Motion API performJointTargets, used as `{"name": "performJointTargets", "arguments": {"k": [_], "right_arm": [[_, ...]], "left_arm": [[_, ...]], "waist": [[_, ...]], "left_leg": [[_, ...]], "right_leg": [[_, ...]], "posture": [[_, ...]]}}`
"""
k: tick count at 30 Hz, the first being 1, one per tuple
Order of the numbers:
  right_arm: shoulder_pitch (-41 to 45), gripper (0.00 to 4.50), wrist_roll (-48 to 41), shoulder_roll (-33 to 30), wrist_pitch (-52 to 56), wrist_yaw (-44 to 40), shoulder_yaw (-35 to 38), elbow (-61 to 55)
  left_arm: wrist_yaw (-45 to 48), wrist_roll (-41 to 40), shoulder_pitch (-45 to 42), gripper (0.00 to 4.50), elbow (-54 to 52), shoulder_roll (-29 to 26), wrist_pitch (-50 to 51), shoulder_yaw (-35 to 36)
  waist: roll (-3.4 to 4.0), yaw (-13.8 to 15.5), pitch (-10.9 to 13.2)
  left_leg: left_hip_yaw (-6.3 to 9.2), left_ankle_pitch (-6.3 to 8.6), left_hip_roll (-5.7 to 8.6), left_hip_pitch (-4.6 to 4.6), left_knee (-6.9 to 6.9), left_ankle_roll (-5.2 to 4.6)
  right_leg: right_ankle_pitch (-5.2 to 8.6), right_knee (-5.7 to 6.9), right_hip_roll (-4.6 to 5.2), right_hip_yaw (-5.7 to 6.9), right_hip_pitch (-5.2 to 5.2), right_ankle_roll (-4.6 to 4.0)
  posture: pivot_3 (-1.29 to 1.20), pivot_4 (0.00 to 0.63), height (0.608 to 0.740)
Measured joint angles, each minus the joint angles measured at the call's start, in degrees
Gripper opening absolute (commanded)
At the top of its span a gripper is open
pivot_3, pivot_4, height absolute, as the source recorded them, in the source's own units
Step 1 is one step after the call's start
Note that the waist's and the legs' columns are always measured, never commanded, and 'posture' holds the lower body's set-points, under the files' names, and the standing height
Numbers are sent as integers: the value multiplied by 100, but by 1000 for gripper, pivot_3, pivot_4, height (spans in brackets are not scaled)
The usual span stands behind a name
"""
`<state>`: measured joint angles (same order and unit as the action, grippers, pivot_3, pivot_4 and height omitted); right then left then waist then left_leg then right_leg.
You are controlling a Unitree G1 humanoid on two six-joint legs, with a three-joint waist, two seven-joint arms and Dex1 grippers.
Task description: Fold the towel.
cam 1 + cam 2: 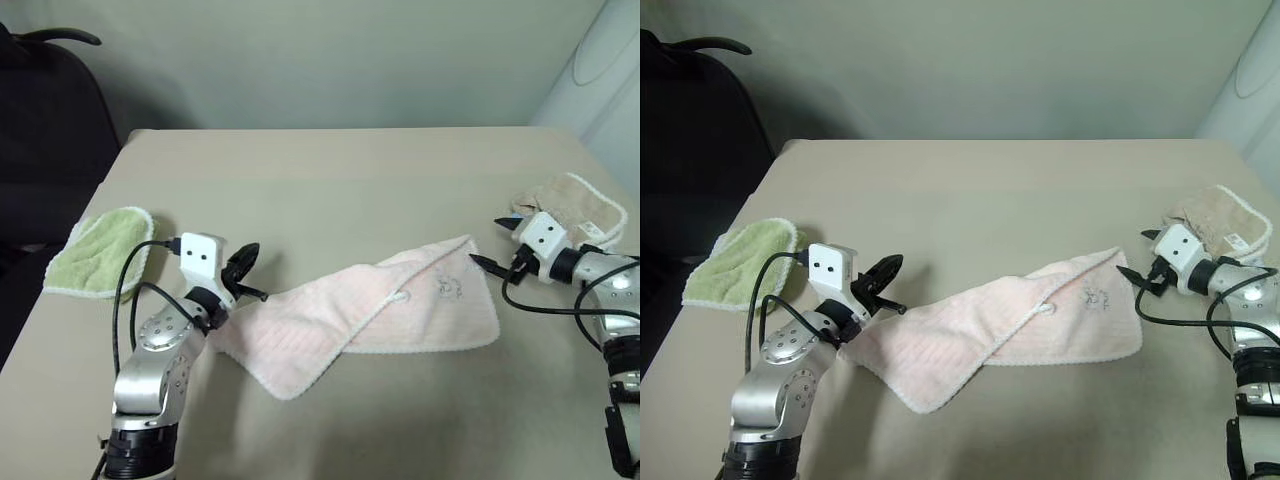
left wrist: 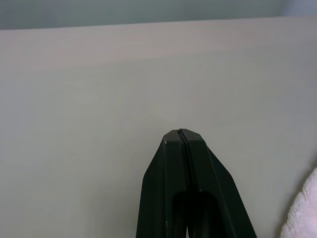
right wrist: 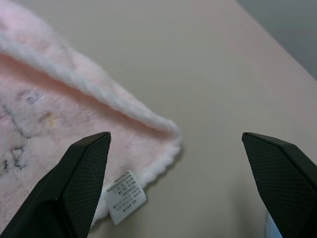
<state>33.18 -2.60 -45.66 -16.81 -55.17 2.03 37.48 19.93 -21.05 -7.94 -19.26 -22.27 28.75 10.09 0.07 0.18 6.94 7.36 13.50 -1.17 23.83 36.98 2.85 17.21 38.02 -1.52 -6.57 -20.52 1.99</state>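
Observation:
The towel's white hem rises above the flat cloth, so my right gripper will next pinch its corner (image 1: 470, 239) beside the care label to fold the towel.
The pale pink towel (image 1: 370, 310) lies loosely folded and skewed across the middle of the table, with a white-edged flap running over it. Its white care label (image 3: 125, 196) sticks out at the right corner. My left gripper (image 1: 247, 258) hovers at the towel's left end. Its black fingers (image 2: 168, 188) are pressed together with nothing between them, and a bit of towel (image 2: 302, 213) shows beside them. My right gripper (image 1: 490, 243) hangs open just off the towel's right corner (image 3: 163, 134), which sits between its spread fingertips (image 3: 94, 148), untouched.
A light green cloth (image 1: 100, 250) lies at the table's left edge. A beige towel with white trim (image 1: 580, 205) lies bunched behind my right gripper. A black chair (image 1: 40, 110) stands off the far left corner. The beige table (image 1: 330, 170) stretches back to a wall.

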Motion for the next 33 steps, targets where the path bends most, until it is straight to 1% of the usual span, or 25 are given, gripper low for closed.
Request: {"name": "performJointTargets", "arguments": {"k": [10, 17, 24, 27, 28, 33], "right_arm": [[1141, 4479, 920, -56, -1210, -21, -699, 1711], [1555, 4479, 1217, 11, -1613, 68, -918, 2330], [1984, 4479, 1785, 192, -1924, 565, -1240, 2831], [2079, 3887, 1985, 241, -2054, 692, -1371, 2973], [2088, 3604, 1992, 245, -2080, 693, -1374, 2995], [2102, 1742, 1989, 245, -2163, 671, -1374, 3042]], "left_arm": [[-17, -15, 196, 0, -233, -14, 157, 11], [-30, -15, 233, 0, -309, 0, 169, 18], [20, -15, 230, 0, -348, -50, 170, 12], [104, -17, 256, 0, -368, -135, 171, 14], [128, -17, 275, 0, -380, -155, 171, 14], [346, -10, 315, 0, -461, -379, 178, -4]], "waist": [[0, 17, 0], [0, 12, 0], [1, -8, 0], [1, -2, 0], [1, -2, 1], [1, -4, 1]], "left_leg": [[1, 1, -1, 1, -2, -1], [1, 2, -2, 1, -4, -2], [0, 3, -7, 1, -9, -4], [1, 3, -7, 3, -11, -4], [1, 3, -7, 4, -11, -4], [1, 3, -8, 5, -14, -3]], "right_leg": [[-2, 0, 3, 2, 0, -4], [-4, -1, 3, 3, 0, -8], [-6, -1, 4, 5, -4, -14], [-7, -2, 5, 6, -5, -15], [-7, -2, 5, 6, -5, -15], [-7, -2, 5, 7, -7, -18]], "posture": [[0, 150, 740], [0, 150, 740], [0, 150, 740], [0, 150, 740], [0, 150, 740], [0, 150, 740]]}}
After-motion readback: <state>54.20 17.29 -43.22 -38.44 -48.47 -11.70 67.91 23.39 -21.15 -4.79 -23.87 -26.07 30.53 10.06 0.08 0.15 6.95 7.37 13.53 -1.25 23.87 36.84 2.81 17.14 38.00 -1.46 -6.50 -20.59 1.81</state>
